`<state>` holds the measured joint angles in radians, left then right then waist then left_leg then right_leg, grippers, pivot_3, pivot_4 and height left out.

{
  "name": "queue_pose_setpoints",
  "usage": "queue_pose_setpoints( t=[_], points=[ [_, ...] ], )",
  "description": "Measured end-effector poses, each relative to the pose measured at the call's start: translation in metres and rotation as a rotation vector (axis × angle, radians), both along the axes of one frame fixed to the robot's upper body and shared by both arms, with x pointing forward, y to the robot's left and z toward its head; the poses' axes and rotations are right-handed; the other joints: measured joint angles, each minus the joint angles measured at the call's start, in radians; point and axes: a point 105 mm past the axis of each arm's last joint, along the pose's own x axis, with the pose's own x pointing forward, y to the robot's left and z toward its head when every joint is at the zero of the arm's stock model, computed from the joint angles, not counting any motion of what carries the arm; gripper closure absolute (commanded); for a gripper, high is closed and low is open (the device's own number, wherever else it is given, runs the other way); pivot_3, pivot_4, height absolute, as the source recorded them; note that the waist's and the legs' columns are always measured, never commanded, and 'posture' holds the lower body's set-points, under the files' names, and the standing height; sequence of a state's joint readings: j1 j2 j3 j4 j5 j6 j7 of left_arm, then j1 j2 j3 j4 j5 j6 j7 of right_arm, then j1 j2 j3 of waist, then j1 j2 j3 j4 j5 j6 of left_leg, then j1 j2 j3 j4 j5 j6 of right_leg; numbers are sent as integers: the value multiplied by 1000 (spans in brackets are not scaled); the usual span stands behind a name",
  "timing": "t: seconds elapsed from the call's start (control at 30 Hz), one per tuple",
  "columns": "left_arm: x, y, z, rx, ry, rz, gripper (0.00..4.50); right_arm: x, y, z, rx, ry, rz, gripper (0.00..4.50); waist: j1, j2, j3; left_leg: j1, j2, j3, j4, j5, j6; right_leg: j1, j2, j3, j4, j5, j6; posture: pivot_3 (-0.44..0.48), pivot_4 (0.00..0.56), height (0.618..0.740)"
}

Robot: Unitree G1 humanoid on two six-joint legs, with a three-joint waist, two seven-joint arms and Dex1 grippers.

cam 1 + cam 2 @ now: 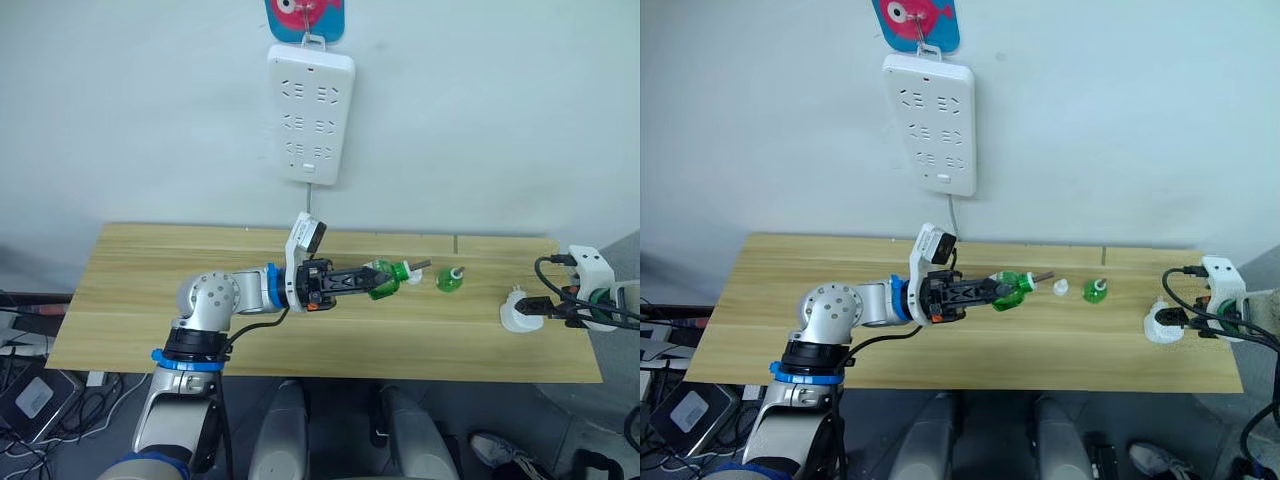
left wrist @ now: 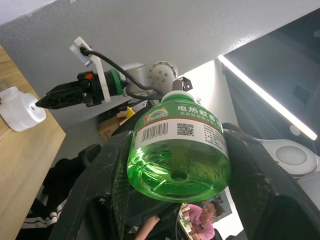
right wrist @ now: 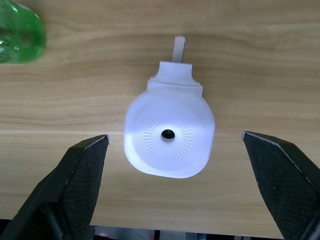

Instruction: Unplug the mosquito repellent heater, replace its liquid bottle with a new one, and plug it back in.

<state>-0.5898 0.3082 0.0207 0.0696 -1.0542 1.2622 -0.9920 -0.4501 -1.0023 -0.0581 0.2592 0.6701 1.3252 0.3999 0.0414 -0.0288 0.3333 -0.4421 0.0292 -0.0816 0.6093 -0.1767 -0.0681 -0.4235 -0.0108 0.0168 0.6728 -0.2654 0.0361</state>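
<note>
I need to grab the heater's domed body (image 1: 520,315) (image 3: 169,150) with my right gripper next, so that the white heater's metal prongs stay free to plug back in.
My left gripper (image 1: 372,280) is shut on a green bottle (image 1: 385,279) with a printed label (image 2: 177,127), held sideways above the middle of the table. A dark wick pokes from its neck. A second green bottle (image 1: 450,280) stands on the table just to its right, also with a dark tip. I cannot tell which of the two is the new one. A small white cap (image 1: 1061,288) lies loose between them. The white mosquito repellent heater (image 3: 169,135) lies on the table near the right front corner. My right gripper (image 3: 173,136) is open, with one finger on each side of the heater and not touching it.
The white power strip (image 1: 310,115) hangs on the wall above the table's middle, with a cord running down behind the wooden table (image 1: 180,265). The table's front edge runs just in front of the heater. Black cables loop around my right wrist (image 1: 590,290).
</note>
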Motion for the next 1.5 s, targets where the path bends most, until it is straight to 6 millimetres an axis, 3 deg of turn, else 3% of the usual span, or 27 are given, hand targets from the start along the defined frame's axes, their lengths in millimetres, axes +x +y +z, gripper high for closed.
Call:
queue_pose_setpoints(
  t=[1.3, 1.5],
  points=[
    [-8, 3, -6, 45, 3, -36, 2150, 8, -8, -30, 9, 29, -18, 29, 15, 1, 26, 0, 0, 0, 0, 0, 0, 0, -1, 0, 0, 0, 0, 248, 383, 740],
    [-9, 3, -7, 46, 6, -39, 2150, 9, -12, -27, 7, 20, -9, 1500, 15, 1, 27, 0, 0, 0, 0, 0, 0, 0, -1, 0, 1, 0, 0, 238, 382, 740]
  ],
)
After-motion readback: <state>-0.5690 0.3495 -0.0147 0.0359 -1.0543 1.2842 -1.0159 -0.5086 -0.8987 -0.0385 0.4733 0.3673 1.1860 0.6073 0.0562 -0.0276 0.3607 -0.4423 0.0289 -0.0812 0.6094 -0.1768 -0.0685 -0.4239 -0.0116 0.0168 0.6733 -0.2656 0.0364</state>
